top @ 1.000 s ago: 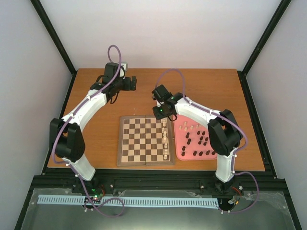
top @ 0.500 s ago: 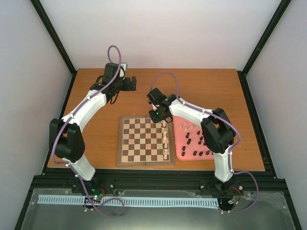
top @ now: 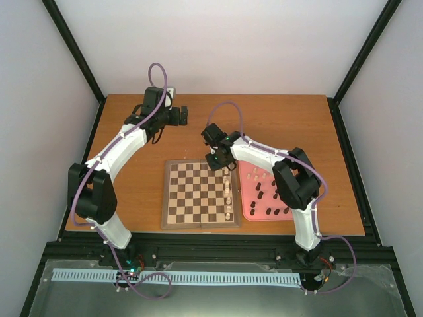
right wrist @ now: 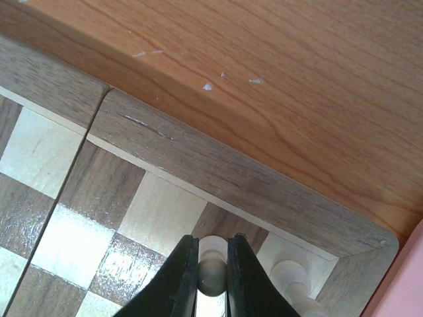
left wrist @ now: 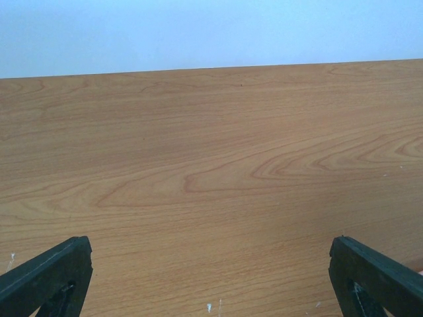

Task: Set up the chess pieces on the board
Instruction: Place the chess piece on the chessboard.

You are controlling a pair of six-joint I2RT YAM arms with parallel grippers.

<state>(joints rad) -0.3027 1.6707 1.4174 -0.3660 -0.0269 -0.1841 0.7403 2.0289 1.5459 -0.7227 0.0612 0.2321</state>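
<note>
I should open my right gripper now, because the cream piece's base is upright over the flat, dark second square, so the piece would stand there.
The board (top: pixel 166 198) lies in the middle of the table, with a column of cream chess pieces (top: pixel 228 193) along its right edge. My right gripper (top: pixel 222 163) hovers over the board's far right corner. In the right wrist view it (right wrist: pixel 213 242) is shut on a cream piece (right wrist: pixel 213 277), held over the second square from the corner. Another cream piece (right wrist: pixel 291 274) stands on the corner square beside it. My left gripper (top: pixel 184 115) is far back on the left, open and empty (left wrist: pixel 211 290) above bare table.
A pink tray (top: pixel 245 200) right of the board holds several dark pieces (top: pixel 274 195) and a few cream ones (top: pixel 258 174). The tray's edge (right wrist: pixel 396 290) shows beside the board's corner. The board's fold seam (right wrist: pixel 79 148) runs left of the held piece.
My right gripper has moved down over the board's far right corner, carrying the cream piece. The left arm has not moved.
</note>
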